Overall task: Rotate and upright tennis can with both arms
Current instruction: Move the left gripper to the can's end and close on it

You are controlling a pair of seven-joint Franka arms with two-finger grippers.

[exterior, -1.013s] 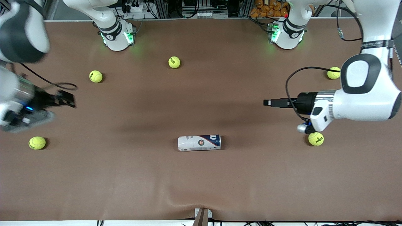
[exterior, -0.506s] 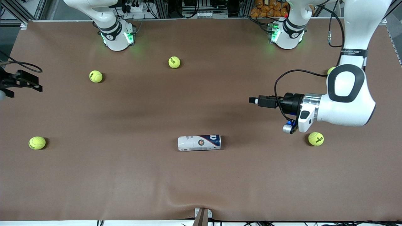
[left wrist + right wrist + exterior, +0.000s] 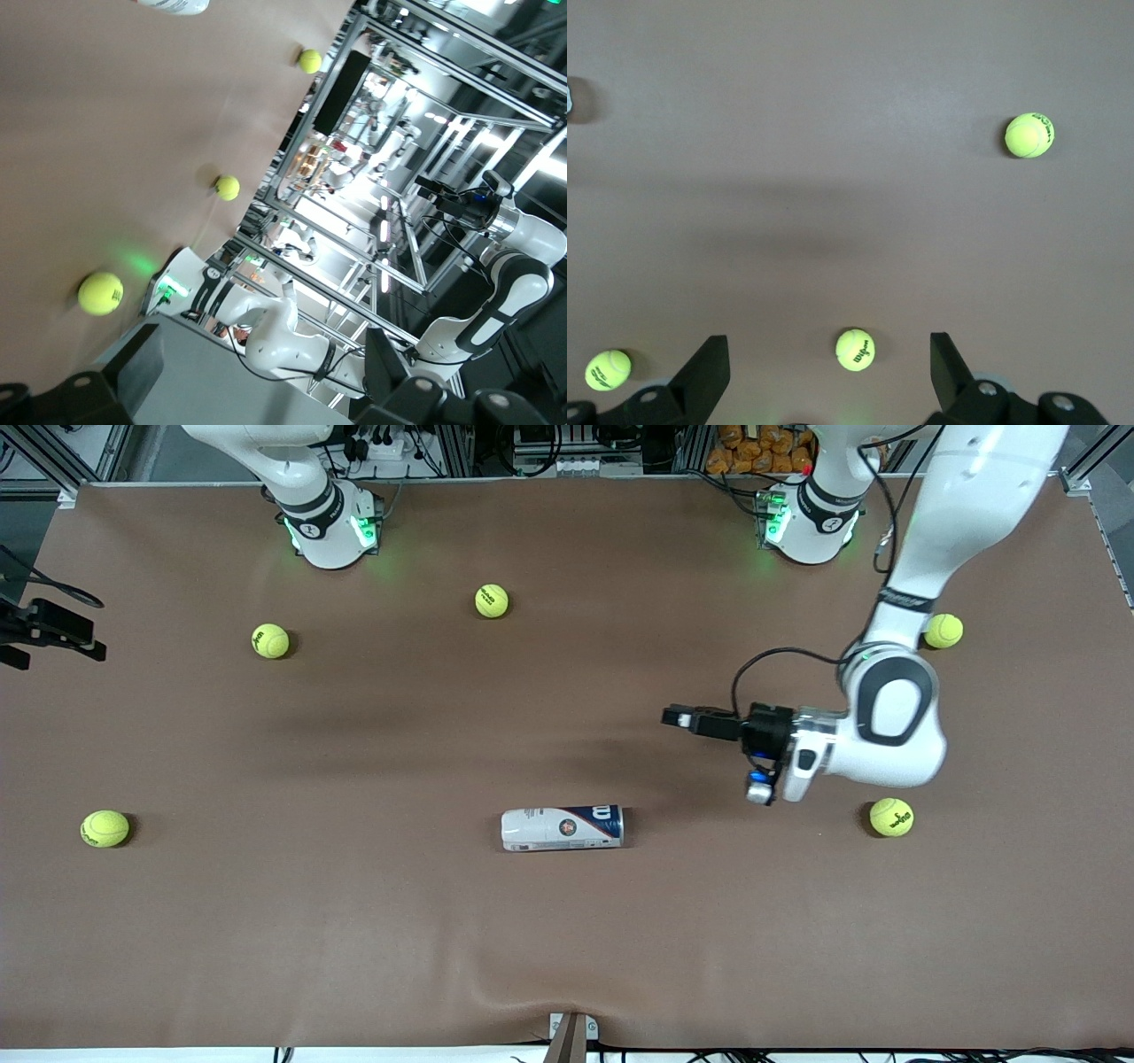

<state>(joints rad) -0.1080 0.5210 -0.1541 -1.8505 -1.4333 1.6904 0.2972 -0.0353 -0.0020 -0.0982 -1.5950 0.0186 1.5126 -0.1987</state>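
Observation:
My left gripper will next grab the tennis can by its navy end's rim (image 3: pixel 621 827), so that it can set the can upright on the tabletop.
The tennis can (image 3: pixel 563 828) lies on its side on the brown table, white label end toward the right arm's end and navy end with the silvery rim toward the left arm's end. My left gripper (image 3: pixel 675 716) is held level in the air over the table, apart from the can. It is open and empty in the left wrist view (image 3: pixel 261 376), where the can's white end (image 3: pixel 174 5) just shows. My right gripper (image 3: pixel 81 640) hangs over the table on the right arm's side. It is open and empty (image 3: pixel 826 367).
Several yellow-green tennis balls (image 3: pixel 492 600) lie scattered: one near the right arm's base, one beside it (image 3: pixel 270 640), one toward the right arm's end (image 3: pixel 104 828), two at the left arm's end (image 3: pixel 891 817) (image 3: pixel 943 631). A small bracket (image 3: pixel 572 1027) sits at the front edge.
My left arm has swung its gripper from the left arm's end toward the table's middle. My right gripper has pulled back on the right arm's side.

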